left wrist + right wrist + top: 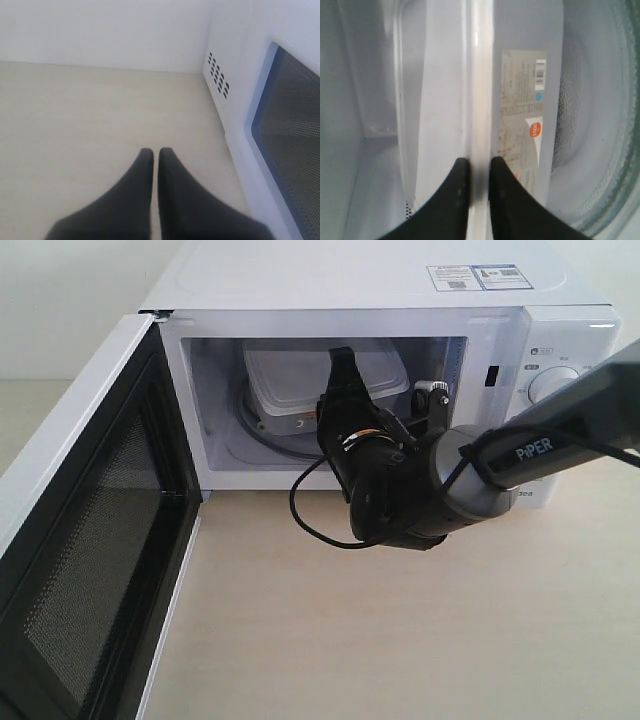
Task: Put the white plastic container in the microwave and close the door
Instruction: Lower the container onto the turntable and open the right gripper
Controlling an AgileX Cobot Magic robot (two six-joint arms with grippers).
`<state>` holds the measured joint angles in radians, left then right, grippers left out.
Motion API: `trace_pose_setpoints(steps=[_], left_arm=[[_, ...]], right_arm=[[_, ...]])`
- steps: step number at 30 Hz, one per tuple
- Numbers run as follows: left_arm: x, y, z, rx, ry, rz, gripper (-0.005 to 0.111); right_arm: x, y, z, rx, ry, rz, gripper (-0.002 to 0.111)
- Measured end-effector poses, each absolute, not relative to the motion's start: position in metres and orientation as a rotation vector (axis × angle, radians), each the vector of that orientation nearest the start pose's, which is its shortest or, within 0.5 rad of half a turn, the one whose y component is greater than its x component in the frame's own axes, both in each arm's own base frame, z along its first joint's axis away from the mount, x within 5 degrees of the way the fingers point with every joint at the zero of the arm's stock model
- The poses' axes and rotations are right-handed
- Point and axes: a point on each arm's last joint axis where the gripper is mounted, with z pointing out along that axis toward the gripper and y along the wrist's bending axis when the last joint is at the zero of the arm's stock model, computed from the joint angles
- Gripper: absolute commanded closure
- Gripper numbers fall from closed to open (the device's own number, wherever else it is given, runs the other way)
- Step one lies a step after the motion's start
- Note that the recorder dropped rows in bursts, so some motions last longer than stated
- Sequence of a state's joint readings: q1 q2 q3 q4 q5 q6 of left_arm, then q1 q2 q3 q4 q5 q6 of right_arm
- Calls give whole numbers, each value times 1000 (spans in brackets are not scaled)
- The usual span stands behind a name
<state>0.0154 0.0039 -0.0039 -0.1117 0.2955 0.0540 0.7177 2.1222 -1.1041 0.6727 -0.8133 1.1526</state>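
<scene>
The white plastic container (290,380) sits inside over the glass turntable (262,430) and would stay there, so the robot's right gripper should open.
The white plastic container (290,380) lies inside the microwave (400,290), over the glass turntable (262,430), and looks slightly tilted. My right gripper (340,368) reaches into the cavity and is shut on the container's lid rim (481,100). In the right wrist view its fingers (479,162) straddle that rim, with the red-and-white label (522,115) beside them. The door (90,530) stands wide open at the left, black inner face showing. My left gripper (155,152) is shut on nothing, low over the table next to the door's mesh window (290,125). It is out of the exterior view.
The right arm (540,445) crosses in front of the dial panel (555,385), and a black cable loop (310,515) hangs below the wrist. Light wooden tabletop (400,640) spreads before the microwave. Vent holes (218,75) mark the microwave's side wall.
</scene>
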Motion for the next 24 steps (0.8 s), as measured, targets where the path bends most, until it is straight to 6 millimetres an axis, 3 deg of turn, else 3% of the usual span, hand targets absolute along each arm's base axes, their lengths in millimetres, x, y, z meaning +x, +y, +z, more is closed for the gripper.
trace_pose_setpoints(steps=[10,14,19,24], left_arm=[[55,-2,188,-37,1777,-56,102],[55,-2,188,-37,1777,-56,102],[55,-2,188,-37,1777,-56,102],[55,-2,188,-37,1777,-56,102]], right_arm=[[349,250,136,1199,1565,1237,105],[349,250,136,1214,1558,1247,85],[349,250,137,1260,1528,1285,49],[349,250,137,1268,1526,1289,46]])
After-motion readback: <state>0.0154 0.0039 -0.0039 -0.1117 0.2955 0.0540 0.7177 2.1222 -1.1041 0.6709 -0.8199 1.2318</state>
